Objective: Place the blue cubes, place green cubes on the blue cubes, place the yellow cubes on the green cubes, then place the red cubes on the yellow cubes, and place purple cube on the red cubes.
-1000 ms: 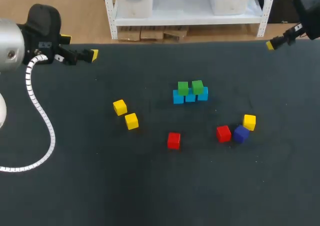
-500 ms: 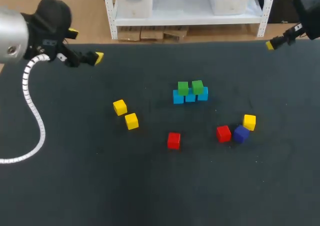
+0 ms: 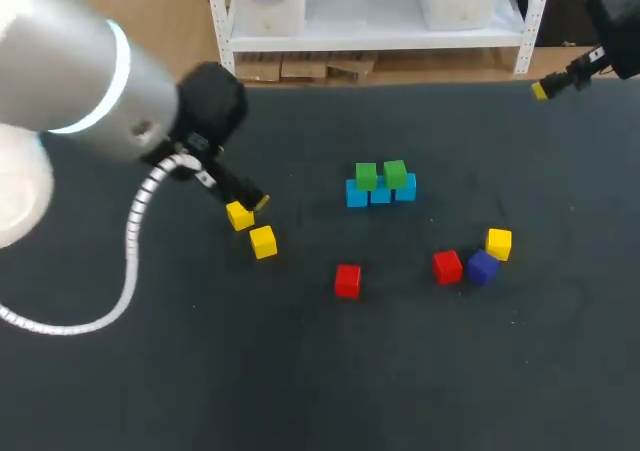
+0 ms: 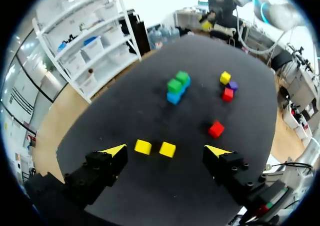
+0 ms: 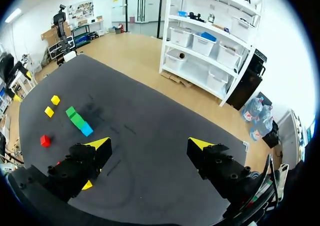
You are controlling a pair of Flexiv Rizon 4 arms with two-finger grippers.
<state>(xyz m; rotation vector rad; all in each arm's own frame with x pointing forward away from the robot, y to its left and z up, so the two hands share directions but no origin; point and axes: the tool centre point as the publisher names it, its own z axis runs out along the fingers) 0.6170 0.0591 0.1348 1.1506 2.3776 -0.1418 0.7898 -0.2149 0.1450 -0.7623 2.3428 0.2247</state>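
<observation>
I should start the yellow layer on the green cubes next. My left gripper should grip a yellow cube by its opposite sides for that.
Three blue cubes [image 3: 380, 194] stand in a row mid-table, with two green cubes [image 3: 366, 176] on top of them. Two yellow cubes [image 3: 239, 215] [image 3: 263, 241] lie to their left. My left gripper [image 3: 250, 203] hangs open just above these; in the left wrist view both yellow cubes [image 4: 143, 147] [image 4: 167, 149] lie between its spread fingers [image 4: 166, 151], untouched. A third yellow cube [image 3: 499, 243], a purple cube [image 3: 482, 267] and a red cube [image 3: 447, 266] cluster at the right. Another red cube [image 3: 347, 280] lies alone. My right gripper [image 3: 545, 88] is open at the far right edge [image 5: 149, 144].
The dark table [image 3: 300, 371] has bare room along its front and on its left side. From the right wrist, the blue and green stack [image 5: 78, 120] sits far off beyond the left-hand finger.
My left arm has swung from the far left edge toward the middle and come down over the two yellow cubes. The right arm and all cubes have stayed put.
</observation>
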